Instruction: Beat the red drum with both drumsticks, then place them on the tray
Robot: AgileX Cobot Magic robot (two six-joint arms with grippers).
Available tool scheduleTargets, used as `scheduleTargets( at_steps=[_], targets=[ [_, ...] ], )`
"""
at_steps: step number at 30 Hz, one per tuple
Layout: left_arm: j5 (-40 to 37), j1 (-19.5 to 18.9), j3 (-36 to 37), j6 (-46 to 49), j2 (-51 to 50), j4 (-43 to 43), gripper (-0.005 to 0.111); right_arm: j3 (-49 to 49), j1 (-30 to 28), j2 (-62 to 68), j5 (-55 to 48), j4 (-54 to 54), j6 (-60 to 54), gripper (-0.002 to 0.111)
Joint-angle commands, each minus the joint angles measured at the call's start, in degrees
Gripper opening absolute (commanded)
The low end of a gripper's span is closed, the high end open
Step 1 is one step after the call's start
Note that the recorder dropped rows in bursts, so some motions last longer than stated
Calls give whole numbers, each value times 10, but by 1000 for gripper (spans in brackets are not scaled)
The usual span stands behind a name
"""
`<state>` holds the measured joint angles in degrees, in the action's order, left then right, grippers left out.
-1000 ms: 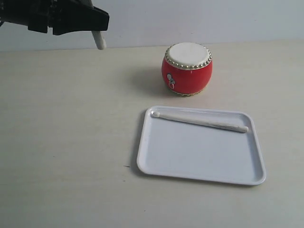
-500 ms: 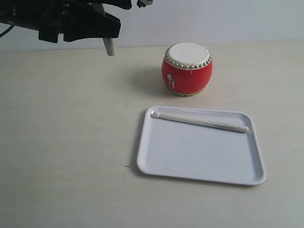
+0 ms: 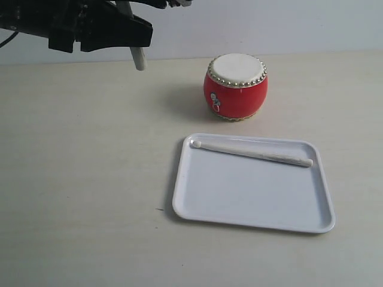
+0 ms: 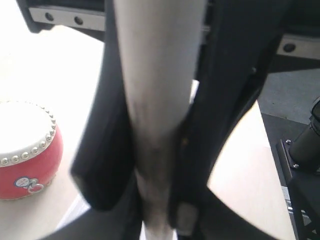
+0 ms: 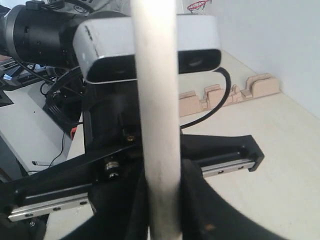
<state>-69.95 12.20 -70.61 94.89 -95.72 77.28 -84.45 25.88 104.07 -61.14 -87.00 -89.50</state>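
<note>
The drumstick (image 4: 157, 100) is between my right gripper's fingers and would stay in them, so I need to open my left gripper.
The red drum (image 3: 235, 88) stands behind the white tray (image 3: 251, 194), and it also shows in the left wrist view (image 4: 25, 150). One drumstick (image 3: 251, 152) lies across the tray's far side. The second drumstick (image 3: 139, 60) hangs in the air at the back left, its end poking down below my left gripper (image 3: 140, 37). That gripper (image 4: 160, 200) is shut on the stick (image 4: 157, 100). My right gripper (image 5: 162, 200) is shut on the same stick (image 5: 155, 75), facing the left arm's wrist. Only a sliver of the right gripper (image 3: 178, 3) shows at the exterior view's top edge.
The pale table (image 3: 84, 179) stretches left of and in front of the tray. A light wall runs behind the drum. Wooden blocks (image 5: 225, 95) sit by the wall in the right wrist view.
The left gripper carried the stick a little to the right, then held still. A piece of the right gripper has come in at the top edge.
</note>
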Motion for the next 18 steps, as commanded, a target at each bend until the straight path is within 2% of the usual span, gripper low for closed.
scheduleTargets(
  at_steps=[1, 5, 8, 11, 16, 18],
  targets=[
    [0, 4, 0, 8, 1, 11, 0, 1, 1, 1, -1, -6, 23, 0],
    [0, 4, 0, 6, 1, 11, 0, 1, 1, 1, 1, -9, 27, 0],
    [0, 4, 0, -5, 1, 11, 8, 1, 1, 1, 1, -9, 27, 0],
    [0, 4, 0, -11, 1, 7, 26, 1, 1, -2, 1, -10, 27, 0],
    [0, 4, 0, -13, 1, -4, 66, 1, 1, -19, 23, -11, 27, 0],
    [0, 4, 0, -22, 1, -9, 75, 1, 1, -26, 40, -11, 38, 0]
  ],
)
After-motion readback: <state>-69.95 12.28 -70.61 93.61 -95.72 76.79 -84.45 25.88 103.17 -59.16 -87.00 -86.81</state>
